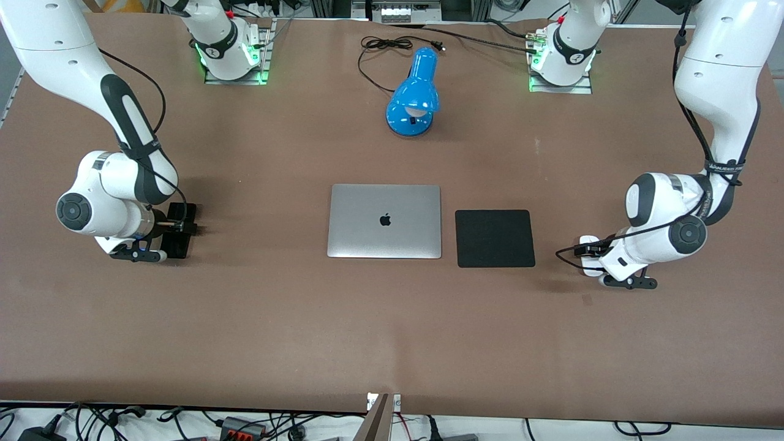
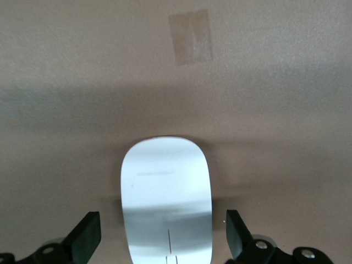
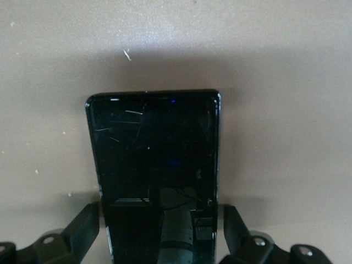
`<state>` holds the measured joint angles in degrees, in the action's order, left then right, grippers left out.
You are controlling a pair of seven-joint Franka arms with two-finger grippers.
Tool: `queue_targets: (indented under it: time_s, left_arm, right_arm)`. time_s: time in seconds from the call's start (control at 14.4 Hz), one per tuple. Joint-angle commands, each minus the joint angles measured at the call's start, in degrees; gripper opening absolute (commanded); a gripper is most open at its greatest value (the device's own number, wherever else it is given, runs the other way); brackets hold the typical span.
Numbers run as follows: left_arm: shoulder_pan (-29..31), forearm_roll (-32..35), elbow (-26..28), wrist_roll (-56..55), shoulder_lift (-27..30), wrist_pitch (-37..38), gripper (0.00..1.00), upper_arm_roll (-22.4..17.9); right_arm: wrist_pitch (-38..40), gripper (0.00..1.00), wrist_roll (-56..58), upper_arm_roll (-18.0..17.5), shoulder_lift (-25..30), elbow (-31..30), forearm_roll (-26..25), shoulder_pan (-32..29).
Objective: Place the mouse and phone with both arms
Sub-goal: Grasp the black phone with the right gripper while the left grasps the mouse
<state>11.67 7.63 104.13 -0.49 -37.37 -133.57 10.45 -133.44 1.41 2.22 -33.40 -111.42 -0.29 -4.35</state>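
My left gripper is ready to close on the white mouse. Its fingers reach down to the table on either side, so they would hold the mouse if they closed now.
The white mouse (image 1: 589, 270) lies on the table toward the left arm's end, beside the black pad. My left gripper (image 1: 588, 251) is low over it. In the left wrist view the mouse (image 2: 165, 187) lies between the left gripper's (image 2: 164, 231) open fingers (image 2: 88, 236), with a gap on each side. The black phone (image 1: 185, 211) lies flat toward the right arm's end. My right gripper (image 1: 174, 228) is low over it. In the right wrist view the phone (image 3: 157, 148) lies between the right gripper's (image 3: 161, 223) open fingers (image 3: 85, 225), which stand close to its long edges.
A closed silver laptop (image 1: 384, 220) lies mid-table with a black square pad (image 1: 495, 238) beside it. A blue desk lamp (image 1: 413, 98) and its black cable (image 1: 392, 46) are farther from the front camera. A strip of tape (image 2: 191, 37) is on the table near the mouse.
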Motion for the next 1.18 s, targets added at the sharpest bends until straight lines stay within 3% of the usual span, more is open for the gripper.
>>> queue_targets:
  time_s: [0.0,0.14,0.21,0.35,0.42,0.76,0.83,1.11]
  left_arm:
    - [0.0,1.3,1.0,-0.8,0.7,-1.1,0.97,0.3]
    - [0.0,1.3,0.9,-0.7,0.7,-1.0,0.71,0.3]
    - [0.0,1.3,0.8,-0.7,0.6,-1.0,0.61,0.3]
    - [-0.2,1.3,0.5,-0.5,0.7,-0.7,0.41,0.3]
    - [-0.2,1.3,0.5,-0.6,0.7,-0.5,0.35,0.3]
    - [-0.8,1.4,-1.0,-0.3,2.0,4.1,0.23,1.2]
    - [-2.0,1.4,-2.3,-0.4,2.3,6.5,0.14,1.2]
    - [-8.7,0.8,-5.5,-3.5,4.3,16.1,0.08,1.9]
  right_arm:
    - [-0.2,1.00,0.8,-0.3,-0.5,0.3,0.5,-0.2]
    - [-0.2,1.00,0.9,-0.3,-0.7,0.4,0.2,-0.1]
    - [-0.2,0.84,0.9,-0.3,-0.7,0.4,0.1,0.0]
    - [-0.1,0.40,0.9,-0.3,-0.6,0.5,0.1,-0.1]
    - [0.0,0.31,1.1,-0.3,-0.5,0.5,0.0,0.0]
    - [4.7,0.27,2.3,-0.5,3.5,1.6,0.1,0.7]
    - [6.4,0.27,2.3,-0.6,4.7,2.4,0.1,2.2]
    - [7.2,0.27,0.7,-0.8,6.4,4.7,0.8,9.5]
